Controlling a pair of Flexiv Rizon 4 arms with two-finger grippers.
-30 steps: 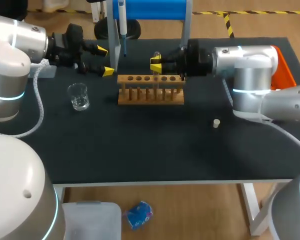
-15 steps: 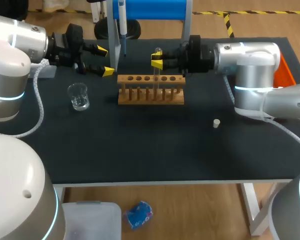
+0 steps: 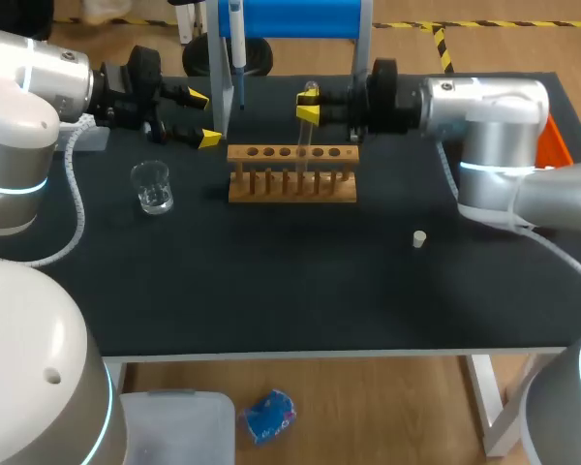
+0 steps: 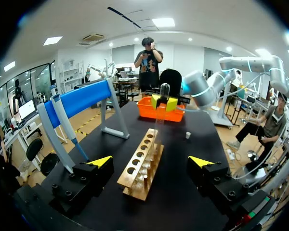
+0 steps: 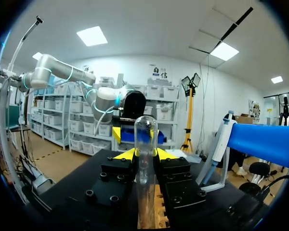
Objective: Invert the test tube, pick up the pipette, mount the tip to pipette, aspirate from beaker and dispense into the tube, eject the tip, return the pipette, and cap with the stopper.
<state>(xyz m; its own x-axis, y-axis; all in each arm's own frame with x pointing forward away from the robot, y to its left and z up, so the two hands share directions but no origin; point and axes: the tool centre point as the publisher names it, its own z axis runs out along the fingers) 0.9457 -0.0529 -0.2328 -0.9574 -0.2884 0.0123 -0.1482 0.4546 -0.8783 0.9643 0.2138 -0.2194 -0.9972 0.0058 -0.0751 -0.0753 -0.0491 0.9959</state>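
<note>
The left gripper grabs the tube by its bare lower part (image 3: pixel 303 140) next, since my right gripper's fingers close around the tube near its rounded end.
My right gripper (image 3: pixel 308 105) is shut on a clear test tube (image 3: pixel 310 90) and holds it upright over the wooden rack (image 3: pixel 292 184). In the right wrist view the tube (image 5: pixel 146 144) stands between the yellow fingers (image 5: pixel 124 155) with its rounded end up; its lower end is hidden. My left gripper (image 3: pixel 199 118) is open at the back left, beside the pipette (image 3: pixel 237 44) hanging on the blue stand. From the left wrist view, the gripper (image 4: pixel 151 161) faces the rack (image 4: pixel 137 169) and the held tube (image 4: pixel 164 90). A glass beaker (image 3: pixel 152 186) and a small white stopper (image 3: pixel 419 238) sit on the table.
The blue pipette stand (image 3: pixel 290 17) rises behind the rack. An orange tray (image 3: pixel 552 145) lies at the table's far right edge, behind my right arm. The dark table (image 3: pixel 271 281) lies bare in front of the rack.
My right gripper has risen with the test tube, drawing it upward from the rack. The left arm has not moved.
</note>
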